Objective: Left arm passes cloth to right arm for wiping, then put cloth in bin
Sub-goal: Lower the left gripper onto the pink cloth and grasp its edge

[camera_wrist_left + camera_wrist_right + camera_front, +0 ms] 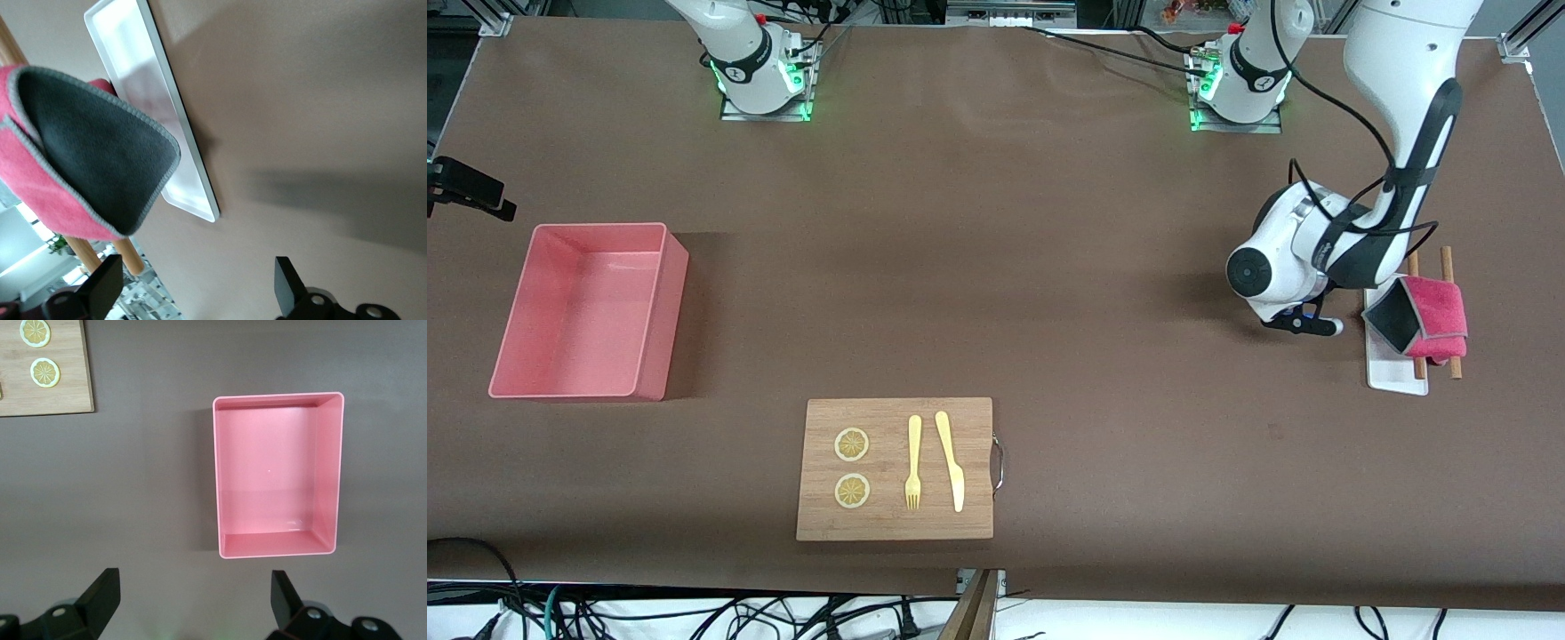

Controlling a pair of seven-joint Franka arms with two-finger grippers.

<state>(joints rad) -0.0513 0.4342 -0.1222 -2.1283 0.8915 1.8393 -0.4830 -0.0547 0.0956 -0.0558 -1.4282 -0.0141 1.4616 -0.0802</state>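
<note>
The pink cloth [1438, 309] needs to be passed for wiping, so my left gripper will grab it by its grey-trimmed dark flap [1390, 316].
The cloth [1427, 316], crimson-pink with a dark grey reverse, hangs folded over two wooden rods [1448, 262] above a small white tray [1392, 373] at the left arm's end of the table. My left gripper [1316, 324] is low beside the tray, on the side toward the table's middle. In the left wrist view its fingers stand open [197, 293] with only bare table between them, and the cloth [87, 153] is a short way off. The pink bin [671, 302] sits empty at the right arm's end. My right gripper [193, 607] hangs open high over the table beside the bin [273, 473].
A wooden board [898, 516] with two lemon slices, a yellow fork and a knife lies near the front edge. Its corner shows in the right wrist view [67, 393]. A dark object [467, 187] juts in at the table's edge by the bin.
</note>
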